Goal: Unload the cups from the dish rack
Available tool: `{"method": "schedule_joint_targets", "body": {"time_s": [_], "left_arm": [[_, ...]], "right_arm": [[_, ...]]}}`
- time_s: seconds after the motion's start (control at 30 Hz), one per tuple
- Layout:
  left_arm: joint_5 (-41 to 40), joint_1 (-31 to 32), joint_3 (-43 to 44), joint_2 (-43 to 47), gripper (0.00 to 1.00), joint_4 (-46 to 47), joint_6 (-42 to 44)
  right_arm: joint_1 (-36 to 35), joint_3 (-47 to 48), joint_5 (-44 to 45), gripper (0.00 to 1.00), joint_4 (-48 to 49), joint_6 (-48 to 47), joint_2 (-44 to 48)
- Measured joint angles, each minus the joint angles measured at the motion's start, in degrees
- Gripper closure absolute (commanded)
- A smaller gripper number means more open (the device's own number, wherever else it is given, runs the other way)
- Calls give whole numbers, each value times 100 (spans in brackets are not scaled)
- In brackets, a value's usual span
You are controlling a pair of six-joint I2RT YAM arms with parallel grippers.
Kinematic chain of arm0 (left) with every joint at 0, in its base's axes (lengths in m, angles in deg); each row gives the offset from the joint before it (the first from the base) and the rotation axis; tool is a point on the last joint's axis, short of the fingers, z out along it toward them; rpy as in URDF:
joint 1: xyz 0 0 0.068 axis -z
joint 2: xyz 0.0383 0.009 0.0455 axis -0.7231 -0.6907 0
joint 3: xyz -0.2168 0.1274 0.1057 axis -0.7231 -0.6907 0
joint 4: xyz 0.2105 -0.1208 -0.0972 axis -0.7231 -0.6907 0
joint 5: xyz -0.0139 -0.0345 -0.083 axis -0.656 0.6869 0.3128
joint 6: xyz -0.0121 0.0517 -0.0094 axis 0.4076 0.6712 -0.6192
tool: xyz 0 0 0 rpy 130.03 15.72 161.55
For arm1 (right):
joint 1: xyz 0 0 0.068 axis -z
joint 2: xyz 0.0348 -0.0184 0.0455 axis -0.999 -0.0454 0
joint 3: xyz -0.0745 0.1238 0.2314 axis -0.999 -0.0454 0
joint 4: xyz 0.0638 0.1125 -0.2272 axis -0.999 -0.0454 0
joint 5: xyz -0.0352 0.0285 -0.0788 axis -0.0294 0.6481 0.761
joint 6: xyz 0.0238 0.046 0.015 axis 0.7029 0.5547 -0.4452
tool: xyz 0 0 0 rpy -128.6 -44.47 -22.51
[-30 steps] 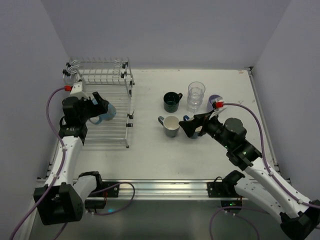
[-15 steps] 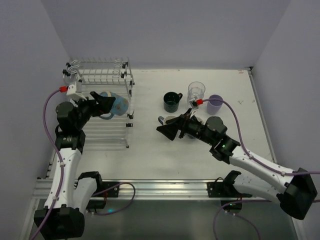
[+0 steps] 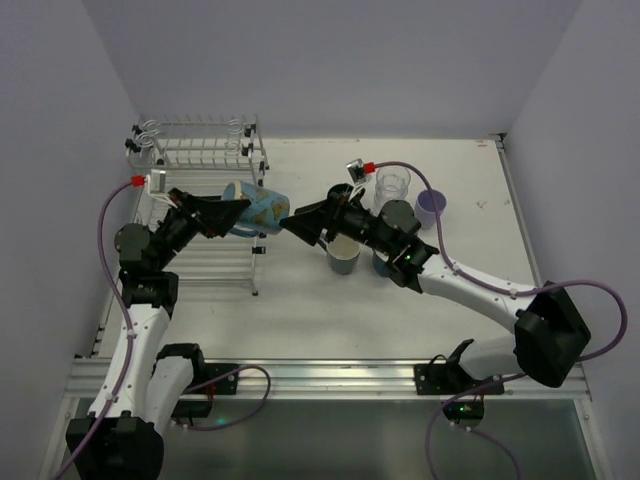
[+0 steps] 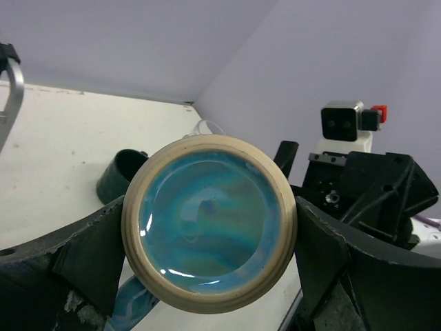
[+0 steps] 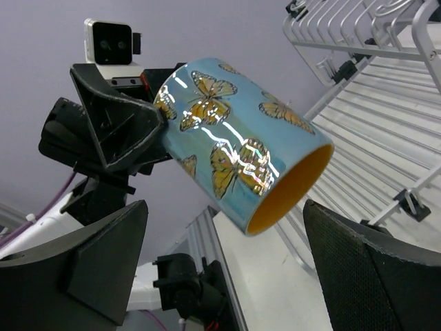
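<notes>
The right gripper grabs the cup by its orange mouth's rim (image 3: 283,214) (image 5: 289,189) next, which leaves the base free to set the butterfly cup upright.
My left gripper (image 3: 238,213) is shut on a light blue butterfly cup (image 3: 258,206) and holds it sideways in the air, just right of the dish rack (image 3: 205,158). In the left wrist view its glazed base (image 4: 210,221) fills the gap between the fingers (image 4: 83,258). The cup's orange mouth (image 5: 289,189) faces my right gripper (image 3: 293,223), which is open, close in front of it and not touching. On the table stand a dark green cup (image 3: 346,192), a grey cup (image 3: 343,256), clear glass tumblers (image 3: 392,184) and a lavender cup (image 3: 431,207).
The right forearm (image 3: 385,232) lies over the group of cups and hides most of a blue cup (image 3: 382,265). The wire rack (image 5: 386,103) stands at the table's back left, with its lower shelf (image 3: 215,262) reaching toward the front. Walls close in on the left, back and right.
The left arm has carried the butterfly cup up and rightward out of the rack. The right arm has swung left from the cups on the table and now faces the cup's mouth.
</notes>
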Motion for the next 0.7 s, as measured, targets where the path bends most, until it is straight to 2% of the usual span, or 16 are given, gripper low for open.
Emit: {"method": "schedule_joint_targets", "body": {"time_s": [0.1,0.17,0.5,0.53,0.57,0.6,0.63,0.7], "left_arm": [[76,151,-15,-118,100,391,-256],[83,306,-46,-138,100,608,-378],[-140,1104,-258,-125,100,1488,-651],[-162,1139,-267,-120,98,1541,-656],[-184,1187,-273,-116,94,1591,-660],[-199,1220,-273,-111,94,1617,-662],[-214,1250,-280,-94,89,1652,-678],[-219,1294,-310,-55,81,1672,-682]], "right_arm": [[0,212,-118,6,197,122,-299],[0,236,-208,12,343,234,-411],[-9,234,-734,27,1355,955,-579],[-11,227,-756,35,1467,1027,-577],[-11,175,-791,48,1696,1176,-579],[-11,164,-800,48,1751,1191,-577],[-11,83,-804,60,1945,1331,-579],[-33,-109,-826,70,2374,1563,-577]]}}
